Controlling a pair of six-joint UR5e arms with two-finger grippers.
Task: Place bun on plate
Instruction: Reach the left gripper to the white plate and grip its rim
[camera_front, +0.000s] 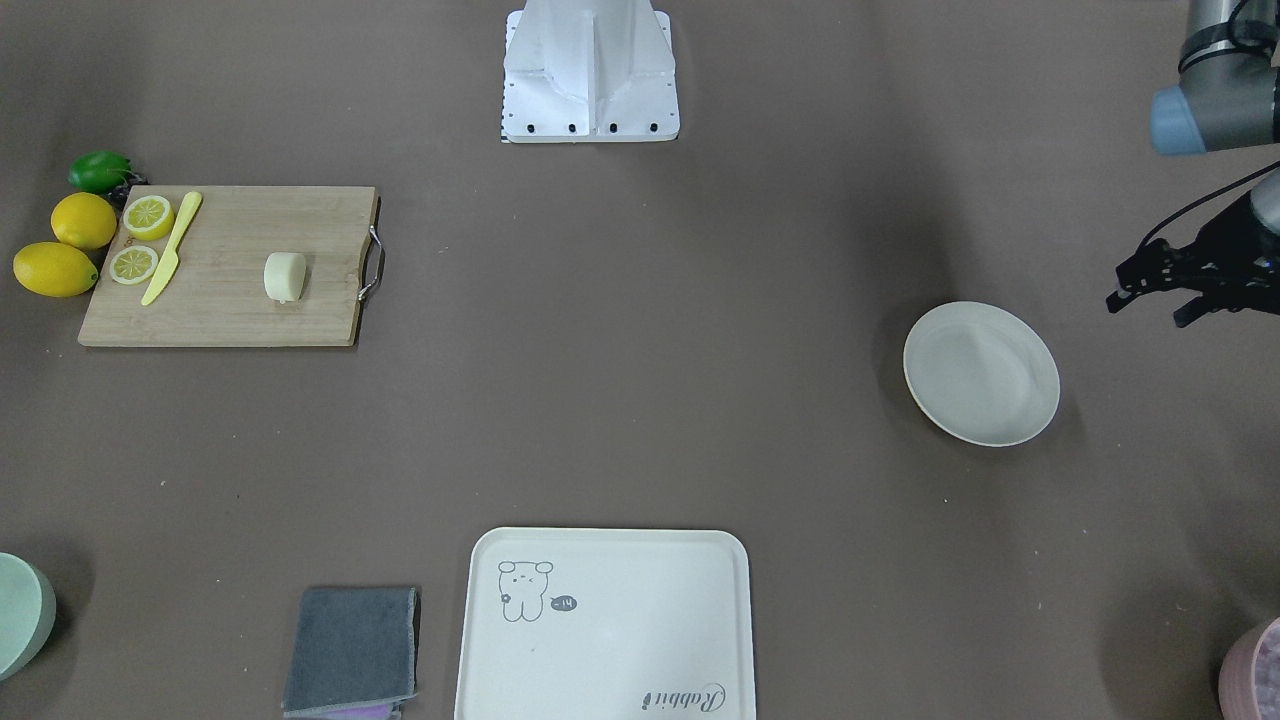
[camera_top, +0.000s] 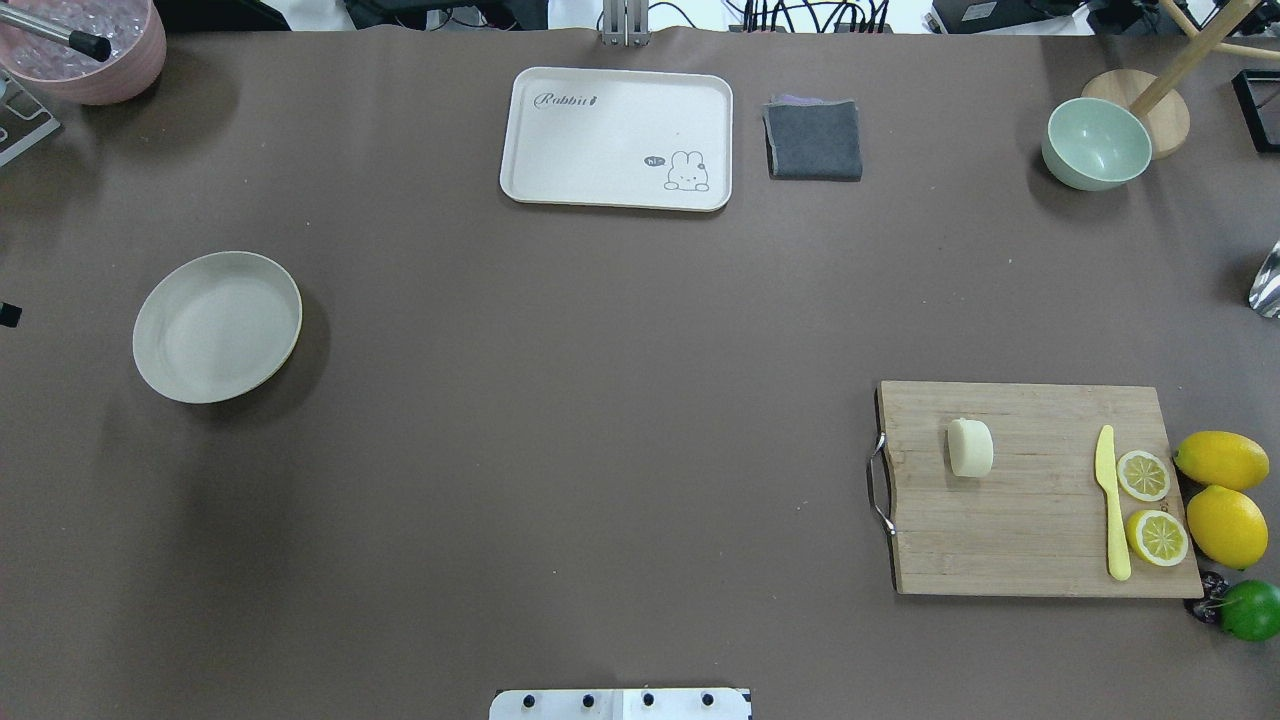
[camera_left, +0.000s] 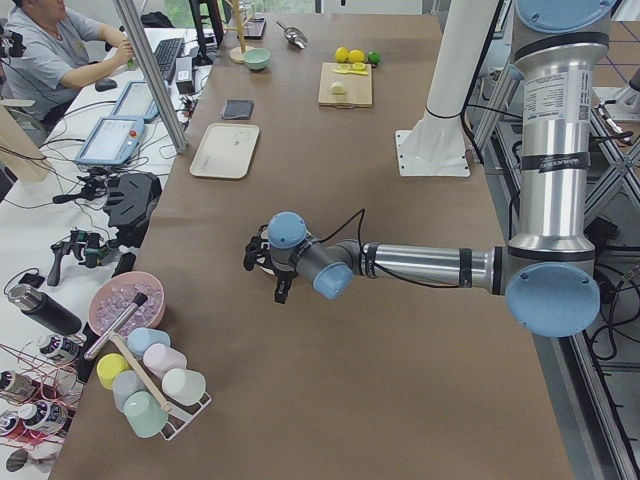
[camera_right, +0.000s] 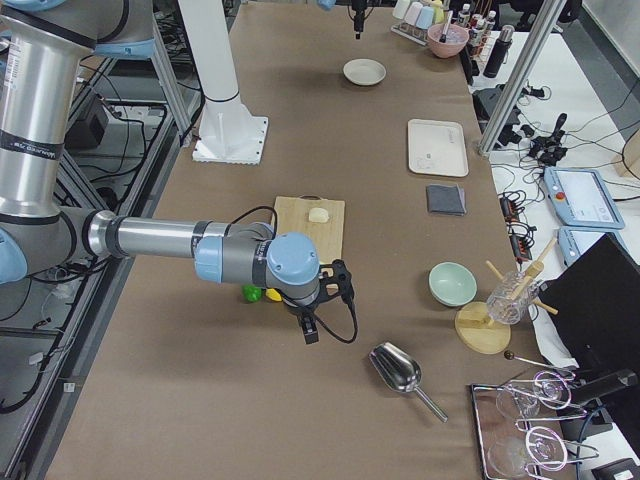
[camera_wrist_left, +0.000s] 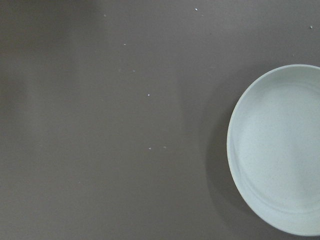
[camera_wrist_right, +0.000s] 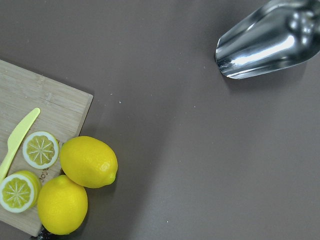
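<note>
My left gripper grabs the plate by its thin raised rim (camera_front: 1053, 410) next, since the plate spreads far too wide for the gripper's fingers.
The bun (camera_top: 970, 447), a small pale cream lump, lies on the wooden cutting board (camera_top: 1030, 520), well to the handle side of the lemon halves; it also shows as the bun (camera_front: 285, 277). The plate (camera_top: 216, 326) sits empty on the opposite side of the table and fills the right edge of the left wrist view as the plate (camera_wrist_left: 280, 150). My left gripper (camera_front: 1147, 311) hovers just outside the plate (camera_front: 980, 372), open and empty. My right gripper (camera_right: 312, 325) hangs beyond the board's lemon end, toward the metal scoop; it is wide open.
On the board lie a yellow knife (camera_top: 1112, 505) and two lemon halves (camera_top: 1143, 475); two whole lemons (camera_top: 1222, 460) and a lime (camera_top: 1250, 610) sit beside it. A tray (camera_top: 617, 138), grey cloth (camera_top: 813, 139), green bowl (camera_top: 1095, 143), scoop (camera_wrist_right: 267, 42) and pink bowl (camera_top: 85, 45) line the edges.
</note>
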